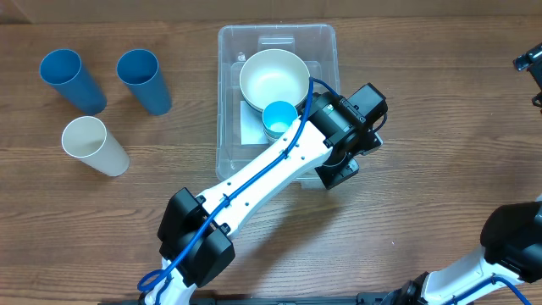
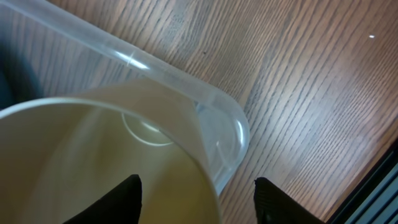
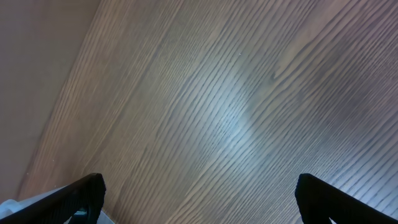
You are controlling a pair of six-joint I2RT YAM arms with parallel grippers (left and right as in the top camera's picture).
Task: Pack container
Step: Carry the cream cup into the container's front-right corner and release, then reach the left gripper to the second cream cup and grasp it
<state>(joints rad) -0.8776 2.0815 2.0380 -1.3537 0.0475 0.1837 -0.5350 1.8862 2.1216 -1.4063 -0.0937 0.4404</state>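
Observation:
My left gripper needs to move clear of the cream-white vessel's rim, because the vessel is already in the container's corner (image 2: 231, 127).
The clear container (image 1: 277, 38) stands at the table's middle back. A white bowl (image 1: 273, 78) and a small blue cup (image 1: 279, 119) sit inside it. My left gripper (image 1: 337, 169) is over the container's near right corner. In the left wrist view the left gripper (image 2: 198, 186) is open and straddles the rim of a cream-white vessel (image 2: 93, 155), one finger inside and one outside. The container's rounded corner (image 2: 233, 134) lies just beyond. The arm hides this vessel from overhead. My right gripper (image 3: 199, 186) is open and empty above bare wood.
Two blue cups (image 1: 72, 80) (image 1: 144, 80) and a white cup (image 1: 95, 146) are on the table at the far left. The right arm (image 1: 517, 241) sits at the near right corner. My right gripper is at the right edge.

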